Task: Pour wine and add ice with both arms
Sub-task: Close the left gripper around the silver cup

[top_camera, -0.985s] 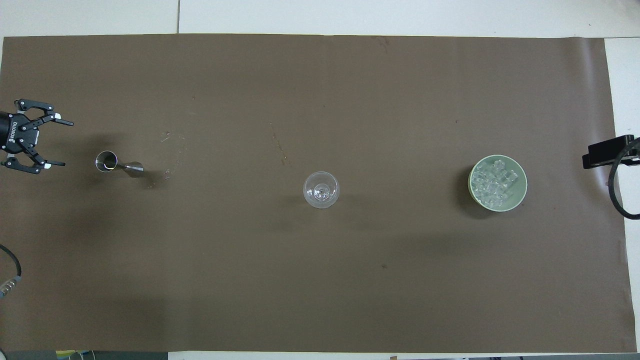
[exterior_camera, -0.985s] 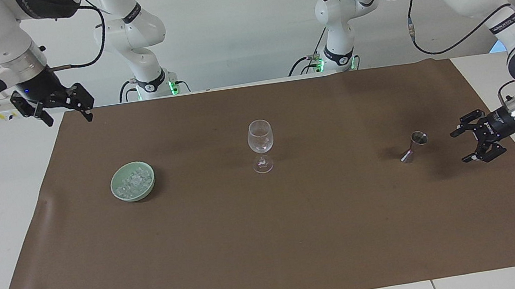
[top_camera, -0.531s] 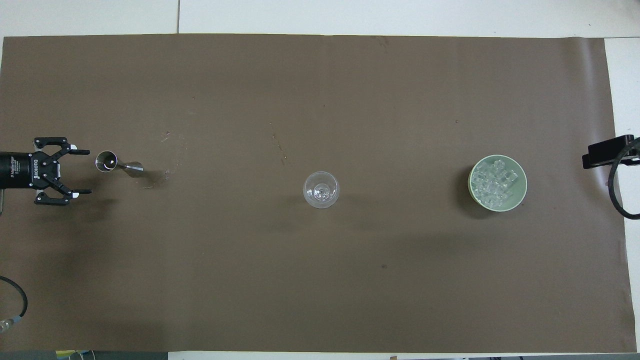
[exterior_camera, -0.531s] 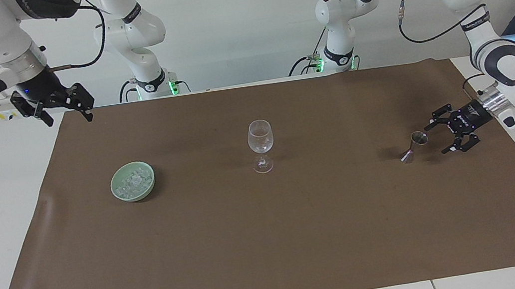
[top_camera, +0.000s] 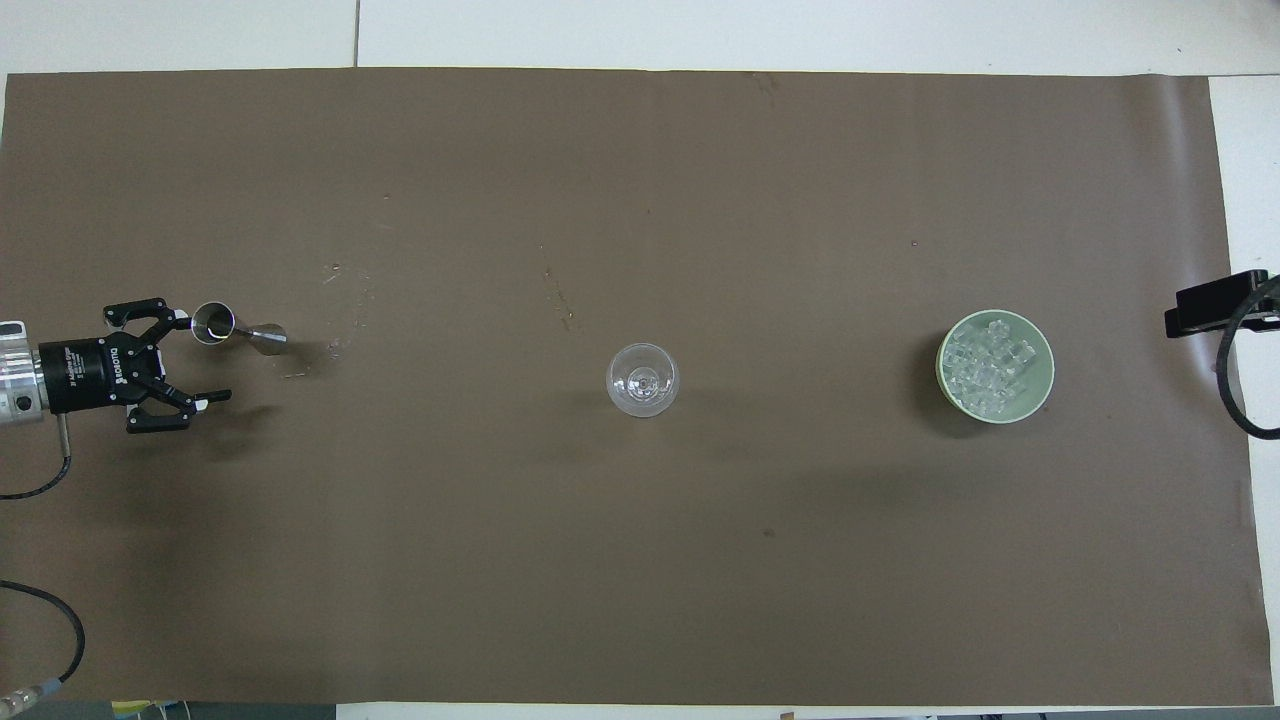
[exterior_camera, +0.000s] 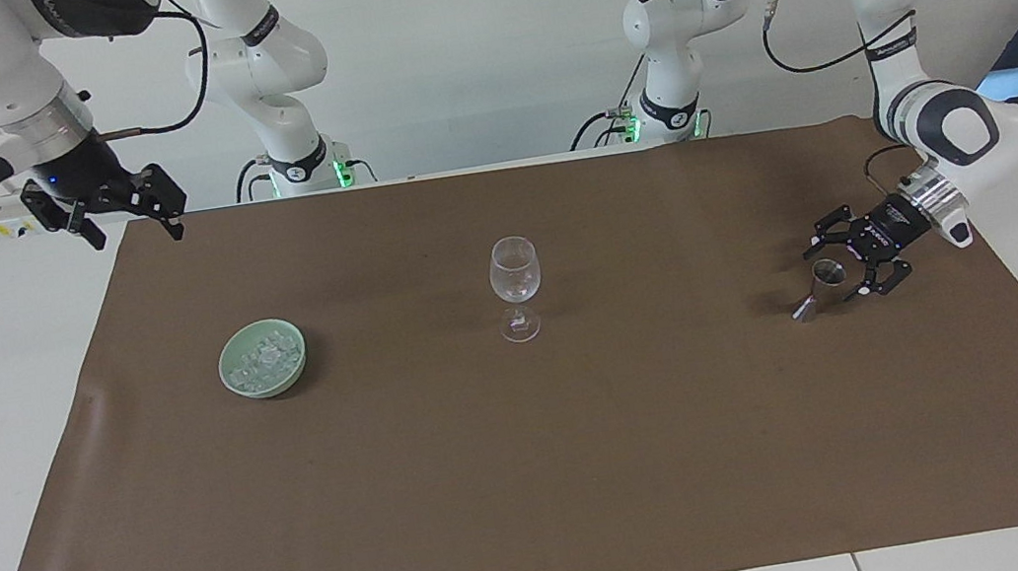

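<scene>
I need to move my left gripper forward before it closes on the jigger, because the jigger's narrow middle (top_camera: 244, 332) is past my left gripper's open fingers.
A clear wine glass (exterior_camera: 515, 275) stands upright mid-mat; it also shows in the overhead view (top_camera: 642, 380). The ice (exterior_camera: 265, 356) fills a pale green bowl (exterior_camera: 226, 375) toward the right arm's end, and it shows from above (top_camera: 985, 366) in the bowl (top_camera: 1047, 382). A small metal jigger (exterior_camera: 818, 287) stands toward the left arm's end, also seen from above (top_camera: 225, 327). My left gripper (exterior_camera: 829, 276) is open, low and right beside the jigger's upper cup; overhead (top_camera: 205, 358) one fingertip lies next to the cup. My right gripper (exterior_camera: 138, 234) is open, raised by the middle of the mat's right end, as seen overhead.
A brown mat (exterior_camera: 537, 481) covers most of the white table. A black part of the right arm's hand (top_camera: 1215, 305) shows at the overhead view's edge, beside the bowl.
My left gripper has moved in from the table's end toward the jigger, and its open fingers now reach the jigger's cup. The right arm has not moved.
</scene>
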Available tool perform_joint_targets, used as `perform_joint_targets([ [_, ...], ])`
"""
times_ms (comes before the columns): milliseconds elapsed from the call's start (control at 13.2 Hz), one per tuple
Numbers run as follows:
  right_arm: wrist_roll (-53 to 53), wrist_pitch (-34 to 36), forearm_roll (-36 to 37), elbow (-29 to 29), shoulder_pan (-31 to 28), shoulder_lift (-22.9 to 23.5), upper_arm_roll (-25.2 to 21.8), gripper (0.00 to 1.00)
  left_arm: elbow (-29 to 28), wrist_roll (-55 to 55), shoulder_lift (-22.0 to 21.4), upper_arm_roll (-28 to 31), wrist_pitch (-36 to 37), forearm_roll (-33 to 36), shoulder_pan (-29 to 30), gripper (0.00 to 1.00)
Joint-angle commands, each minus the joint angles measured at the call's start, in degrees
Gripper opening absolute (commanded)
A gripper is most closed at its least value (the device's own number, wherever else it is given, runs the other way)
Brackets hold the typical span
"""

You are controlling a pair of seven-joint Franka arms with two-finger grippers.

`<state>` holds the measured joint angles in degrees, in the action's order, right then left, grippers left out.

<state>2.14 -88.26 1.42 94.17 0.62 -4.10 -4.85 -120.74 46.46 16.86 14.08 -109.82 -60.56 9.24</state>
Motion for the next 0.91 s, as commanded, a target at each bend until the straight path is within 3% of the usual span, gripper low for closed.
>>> perform_joint_targets([
  [0,0.8,-0.2,-0.5,0.8,-0.4,-0.7,0.1,1.0,-2.9,0.6,-1.6,0.1,-3.1,-5.5,-1.0,1.0],
  [531,0.8,-0.2,-0.5,0.8,-0.4,-0.7,0.1,1.0,-5.9,-3.4,-2.2,0.0,-5.7,-14.0,-4.0,1.0],
  [834,0.8,-0.2,-0.5,0.8,-0.4,-0.7,0.1,1.0,-6.1,-3.5,-2.4,0.0,-5.2,-14.3,-3.6,1.0],
])
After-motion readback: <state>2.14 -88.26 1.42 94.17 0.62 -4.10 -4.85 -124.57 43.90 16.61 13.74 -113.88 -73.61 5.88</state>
